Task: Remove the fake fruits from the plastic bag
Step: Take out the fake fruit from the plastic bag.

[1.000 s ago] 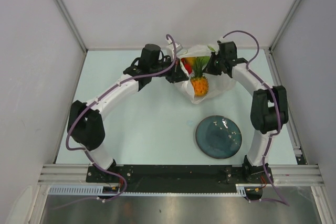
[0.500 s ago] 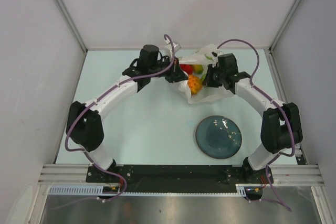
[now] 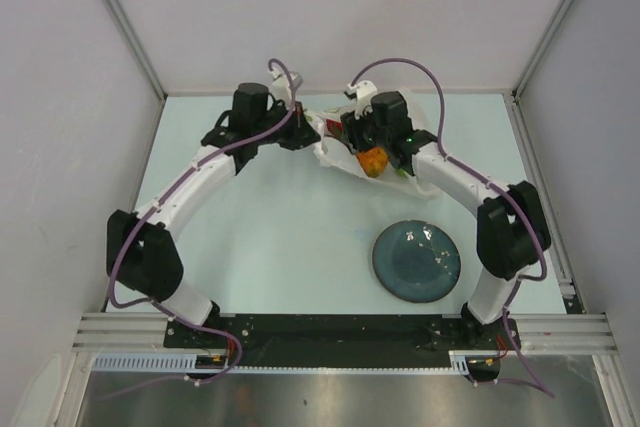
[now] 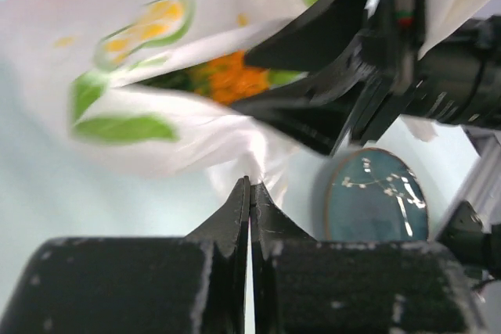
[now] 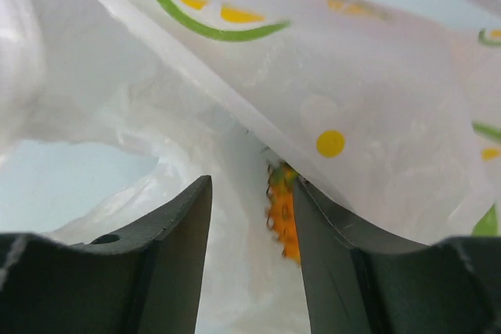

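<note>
Next, my right gripper reaches the pineapple [image 5: 280,213] and grabs its green top end [image 5: 277,173], so its orange body stays free to come out of the bag's opening.
The plastic bag [image 3: 332,150] lies crumpled at the back of the table, white with yellow and green citrus prints. My left gripper [image 3: 302,134] is shut on a pinch of its thin edge [image 4: 252,163]. My right gripper [image 3: 368,143] sits in the bag's mouth with its jaws open. An orange pineapple [image 3: 373,162], one of the fake fruits, shows just below it. In the right wrist view the pineapple [image 5: 280,213] lies against the inner face of the right finger, with bag film [image 5: 352,91] draped over it. A red fruit shows between the grippers; the other fruits are mostly hidden by the bag and the arm.
A dark round plate [image 3: 417,260] lies on the pale table nearer the arms, right of centre, and shows in the left wrist view [image 4: 376,201]. The right arm's black body [image 4: 383,76] crosses close in front of the left wrist camera. Grey walls enclose the table.
Both arms have shifted left and the bag has been dragged left with them. The right gripper, shut before, has moved into the bag's mouth and opened. The left stays shut on the bag.
</note>
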You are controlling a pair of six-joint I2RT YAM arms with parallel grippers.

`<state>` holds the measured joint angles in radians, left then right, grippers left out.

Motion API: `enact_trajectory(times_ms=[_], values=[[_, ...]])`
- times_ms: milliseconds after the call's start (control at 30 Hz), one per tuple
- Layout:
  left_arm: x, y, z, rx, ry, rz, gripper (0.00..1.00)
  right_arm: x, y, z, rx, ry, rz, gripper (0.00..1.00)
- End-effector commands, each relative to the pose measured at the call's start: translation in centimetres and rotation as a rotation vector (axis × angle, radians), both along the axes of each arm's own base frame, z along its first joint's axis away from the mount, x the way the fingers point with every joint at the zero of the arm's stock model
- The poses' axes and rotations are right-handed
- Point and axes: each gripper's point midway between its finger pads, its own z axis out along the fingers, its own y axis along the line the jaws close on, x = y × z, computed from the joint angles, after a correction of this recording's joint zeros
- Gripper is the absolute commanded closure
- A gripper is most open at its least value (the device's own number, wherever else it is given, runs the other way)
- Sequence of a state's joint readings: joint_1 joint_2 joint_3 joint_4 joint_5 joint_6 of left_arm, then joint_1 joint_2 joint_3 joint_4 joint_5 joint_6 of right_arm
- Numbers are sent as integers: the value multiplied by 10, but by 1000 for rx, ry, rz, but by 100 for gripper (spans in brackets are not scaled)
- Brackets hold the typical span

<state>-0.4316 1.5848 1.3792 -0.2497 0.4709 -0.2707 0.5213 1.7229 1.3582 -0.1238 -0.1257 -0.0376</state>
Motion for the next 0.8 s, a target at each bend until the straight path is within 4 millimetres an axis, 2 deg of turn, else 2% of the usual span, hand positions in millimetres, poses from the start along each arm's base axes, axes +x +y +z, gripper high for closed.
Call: enact_trajectory(times_ms=[0,100,133,167,267,367,467,567,600,667,767], values=[[-3,44,-7,12,58,144,100,47,3,11,-88,-150,-22,50],[-11,45,-13,-16,63,137,100,68,10,-4,-120,-139,-20,50],[-12,44,-13,-28,62,133,100,76,14,5,-119,-163,-13,50],[-12,42,-12,-42,60,130,100,81,17,-12,-142,-143,-2,51],[-9,42,-15,-39,65,132,100,96,22,-23,-175,-155,3,54],[-8,39,-11,-42,63,119,100,105,26,-23,-184,-170,1,56],[-7,39,-6,-52,57,121,100,102,29,-37,-193,-138,25,53],[-6,39,-5,-49,47,123,100,98,27,-53,-216,-111,11,43],[-5,40,-4,-48,41,126,100,94,26,-65,-224,-86,3,41],[-5,40,-3,-47,37,127,100,92,23,-76,-233,-58,-2,41],[-4,40,-2,-47,30,130,100,89,13,-93,-260,-16,-35,46]])
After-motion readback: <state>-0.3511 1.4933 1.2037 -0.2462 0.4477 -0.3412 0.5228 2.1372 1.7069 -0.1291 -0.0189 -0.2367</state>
